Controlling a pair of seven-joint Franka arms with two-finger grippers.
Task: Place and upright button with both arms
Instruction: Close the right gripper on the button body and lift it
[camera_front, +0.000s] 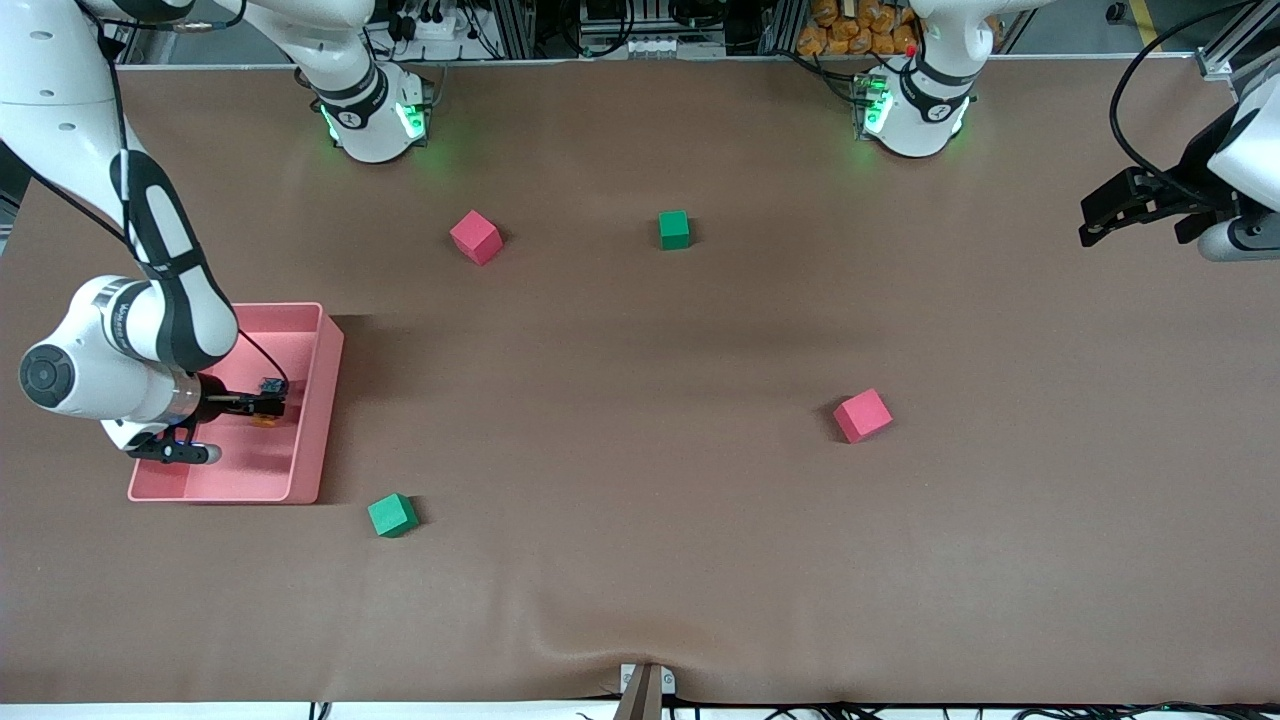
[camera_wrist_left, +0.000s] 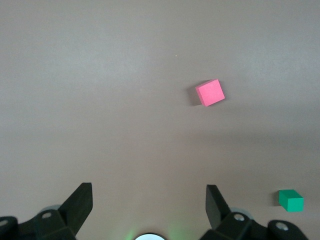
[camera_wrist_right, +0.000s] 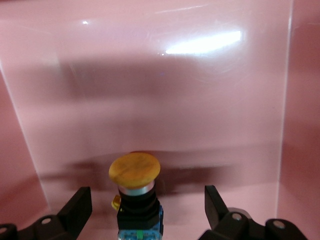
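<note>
My right gripper's fingers are on either side of the button's black body (camera_wrist_right: 137, 210), and closing now would catch the button, so it is time to close on it.
The button (camera_wrist_right: 135, 172) has a round orange cap on a black body with a blue base. It sits in the pink bin (camera_front: 320, 400) and shows in the front view (camera_front: 266, 418) as a small orange spot. My right gripper (camera_front: 268, 404) reaches into the bin. In the right wrist view the right gripper (camera_wrist_right: 147, 210) is open, with the button between its fingers (camera_wrist_right: 79, 207) and touching neither. My left gripper (camera_front: 1090, 222) waits in the air over the left arm's end of the table. In its wrist view the left gripper (camera_wrist_left: 149, 200) is open and empty.
On the brown table, a pink cube (camera_front: 476, 237) and a green cube (camera_front: 674, 229) lie near the bases. Another pink cube (camera_front: 862, 415) lies toward the left arm's end. A green cube (camera_front: 392, 515) lies beside the bin, nearer the front camera.
</note>
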